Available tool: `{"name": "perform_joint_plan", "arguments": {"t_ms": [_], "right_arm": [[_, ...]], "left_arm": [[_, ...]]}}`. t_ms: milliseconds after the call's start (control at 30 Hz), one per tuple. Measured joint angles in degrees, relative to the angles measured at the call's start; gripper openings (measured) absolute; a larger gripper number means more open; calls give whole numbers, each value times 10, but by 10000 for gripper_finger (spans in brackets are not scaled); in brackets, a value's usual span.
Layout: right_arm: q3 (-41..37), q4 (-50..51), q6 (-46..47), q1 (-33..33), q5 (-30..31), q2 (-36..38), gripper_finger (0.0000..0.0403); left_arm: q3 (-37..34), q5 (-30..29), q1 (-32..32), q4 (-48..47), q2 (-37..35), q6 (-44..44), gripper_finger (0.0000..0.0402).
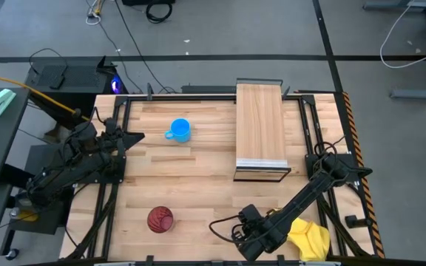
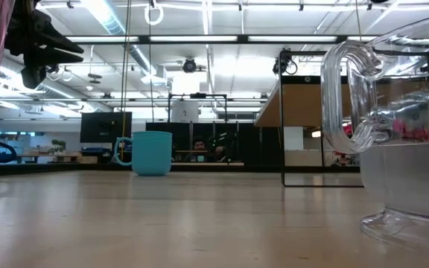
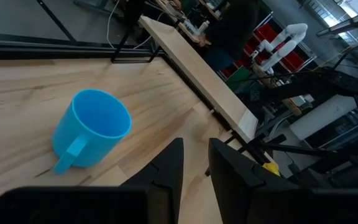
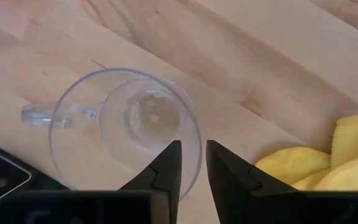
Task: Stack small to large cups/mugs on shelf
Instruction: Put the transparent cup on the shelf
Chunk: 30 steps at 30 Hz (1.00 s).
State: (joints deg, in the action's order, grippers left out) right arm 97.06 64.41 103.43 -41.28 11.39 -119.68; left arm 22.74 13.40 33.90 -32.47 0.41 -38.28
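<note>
The clear cup should next be taken by its rim (image 4: 198, 149) with my right gripper, so that it can be set on the wooden shelf for stacking.
A clear cup (image 4: 126, 134) with a handle (image 4: 42, 115) stands upright near the table's near edge, close in the low view (image 2: 412, 171). My right gripper (image 4: 193, 158) hovers over its rim, on the side away from the handle, with a narrow gap between the fingers. A blue mug (image 1: 178, 130) stands at the far middle of the table. A dark red tumbler (image 1: 160, 219) stands near left. The wooden shelf (image 1: 260, 129) stands far right of centre. My left gripper (image 3: 196, 152) waits left of the blue mug (image 3: 92, 134), fingers slightly apart.
A yellow cloth (image 1: 309, 238) lies at the near right corner, beside the right arm, and also shows in the right wrist view (image 4: 316, 162). Bare tabletop (image 1: 205, 185) lies between the blue mug, the tumbler and the shelf.
</note>
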Motion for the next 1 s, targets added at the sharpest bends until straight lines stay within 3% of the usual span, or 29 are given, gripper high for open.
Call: {"name": "perform_joint_plan", "arguments": {"t_ms": [400,700,833,1000], "right_arm": [[0,2,-17,24,-6,0,9],[32,14,-45,36,-15,6,5],[71,64,-66,47,-13,36,3],[136,201,-87,60,11,83,2]], "left_arm": [[0,0,0,0,0,0,71],[0,0,0,0,0,0,72],[0,-1,0,1,0,0,65],[0,-1,0,1,0,-1,62]]}}
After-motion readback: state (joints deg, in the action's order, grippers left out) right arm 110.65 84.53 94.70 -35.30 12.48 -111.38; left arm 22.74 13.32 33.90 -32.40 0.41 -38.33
